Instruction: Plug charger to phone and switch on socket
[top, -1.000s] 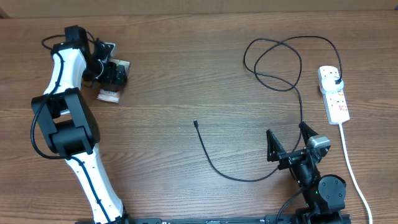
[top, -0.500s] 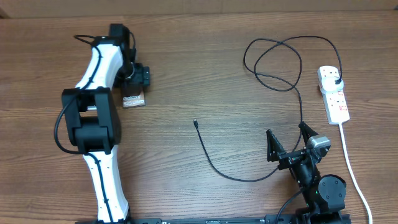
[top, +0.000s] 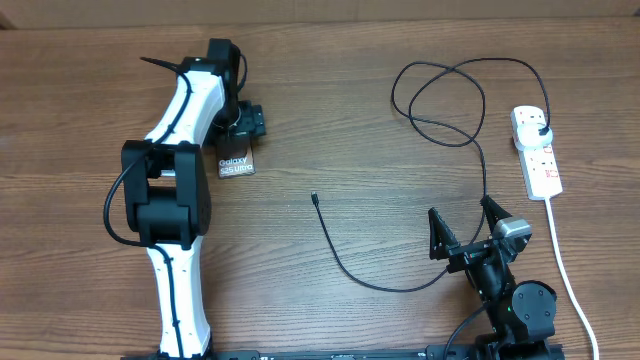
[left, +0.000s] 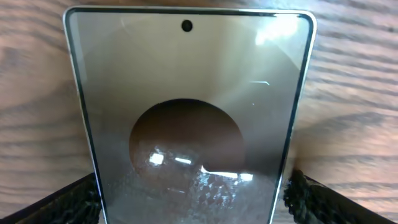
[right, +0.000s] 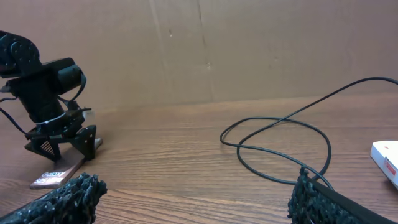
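Observation:
My left gripper grabs the phone across its long edges toward the phone's far end next, since the lettered end stays free to plug in the charger.
The phone lies face up on the wood, its "Galaxy S25 Ultra" lettering readable from above. It fills the left wrist view as a glossy bronze slab with a dark oval. My left gripper stands over its far end, open, its fingers close beside both long edges. The charger cable runs from a free connector tip in a loop to its black plug, which sits in the white socket. My right gripper rests open near the front edge, beside the cable.
The socket's white cord runs down the right side to the front edge. The cable's large loops lie behind and slightly to the left of my right gripper. A brown cardboard wall closes the back of the table.
My left arm has swung right, and the phone came with it from the far left toward the middle. The right arm, cable and socket have not moved.

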